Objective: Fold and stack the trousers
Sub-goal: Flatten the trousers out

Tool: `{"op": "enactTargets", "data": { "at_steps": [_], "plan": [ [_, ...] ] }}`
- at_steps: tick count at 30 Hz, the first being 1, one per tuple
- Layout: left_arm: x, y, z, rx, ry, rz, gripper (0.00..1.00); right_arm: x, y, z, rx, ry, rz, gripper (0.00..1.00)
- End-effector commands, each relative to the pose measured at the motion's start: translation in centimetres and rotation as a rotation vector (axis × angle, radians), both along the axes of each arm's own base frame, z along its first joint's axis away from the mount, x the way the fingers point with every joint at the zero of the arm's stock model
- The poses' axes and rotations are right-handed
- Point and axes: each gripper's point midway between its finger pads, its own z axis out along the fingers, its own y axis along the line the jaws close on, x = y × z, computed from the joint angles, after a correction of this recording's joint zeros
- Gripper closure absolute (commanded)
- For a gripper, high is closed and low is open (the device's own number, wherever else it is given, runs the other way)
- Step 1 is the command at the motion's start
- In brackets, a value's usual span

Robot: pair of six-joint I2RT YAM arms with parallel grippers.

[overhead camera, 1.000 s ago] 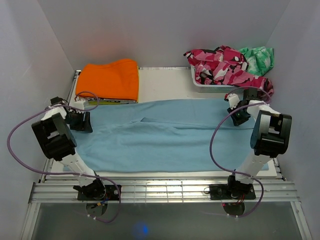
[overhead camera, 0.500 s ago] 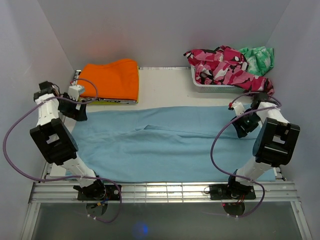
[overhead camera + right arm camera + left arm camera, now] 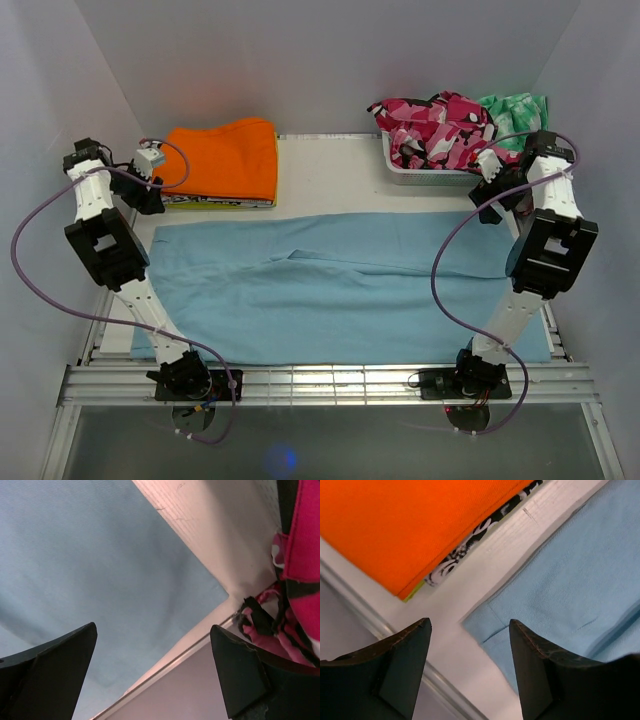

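Next, my right gripper grabs the blue trousers' far corner (image 3: pixel 499 222) (image 3: pixel 219 597) near the basket, to fold the far side of the trousers onto their near side.
Light blue trousers (image 3: pixel 340 285) lie spread flat across the table, and their far left corner (image 3: pixel 487 625) shows in the left wrist view. My left gripper (image 3: pixel 146 198) (image 3: pixel 470 622) hovers open above that corner, beside a folded orange pair (image 3: pixel 225 158) (image 3: pixel 415 525), and holds nothing. My right gripper (image 3: pixel 495 203) (image 3: pixel 152 628) stands wide open over the far right corner of the blue trousers (image 3: pixel 100 560), near the table's edge, with nothing between its fingers.
The orange pair lies on a black-and-white patterned cloth (image 3: pixel 465 552). A white basket (image 3: pixel 420 172) at the back right holds pink camouflage clothes (image 3: pixel 445 125) (image 3: pixel 300 555) and a green garment (image 3: pixel 515 115). Walls close in on both sides.
Both grippers have let go of the far corners of the blue trousers and risen toward the back corners. The right jaws opened wide. The cloth's far edge now lies flat, slightly nearer.
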Motion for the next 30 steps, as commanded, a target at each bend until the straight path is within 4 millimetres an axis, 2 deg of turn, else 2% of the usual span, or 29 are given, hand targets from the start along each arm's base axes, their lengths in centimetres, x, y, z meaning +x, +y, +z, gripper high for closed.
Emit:
{"op": "enactTargets", "data": {
  "at_steps": [1,2,5,11,13,14,17,22,30],
  "plan": [
    [0.4,-1.4,1.8,-0.045,-0.050,-0.080,0.25,1.6,-0.2,-0.1,0.006,-0.020,0.114,0.00],
    [0.3,-1.6,0.9,-0.045,-0.038,-0.108,0.25,2.6,-0.4,0.7,0.001,-0.051,0.122,0.00],
    [-0.2,-1.9,-1.5,-0.028,0.008,-0.154,0.25,3.9,-0.5,-0.2,0.011,-0.053,0.153,0.04],
    [-0.6,-1.8,-6.5,0.004,0.125,-0.153,0.23,4.8,-1.4,-1.9,-0.033,-0.048,0.219,0.06],
    [-0.6,-2.1,-7.6,0.018,0.142,-0.154,0.25,5.1,-1.9,-2.5,-0.053,-0.041,0.243,0.07],
    [-1.5,-2.2,-8.9,0.034,0.186,-0.157,0.27,5.2,-2.0,-2.8,-0.059,-0.039,0.248,0.07],
    [-3.1,-2.8,-11.1,0.061,0.243,-0.173,0.35,5.6,-2.2,-3.9,-0.070,-0.026,0.267,0.07],
    [-4.4,-2.9,-12.8,0.086,0.283,-0.182,0.41,6.1,-2.3,-5.4,-0.062,-0.011,0.288,0.07],
    [-4.3,-3.5,-12.7,0.073,0.283,-0.175,0.44,6.2,-1.8,-10.8,0.007,0.059,0.295,0.05]
  ]
}}
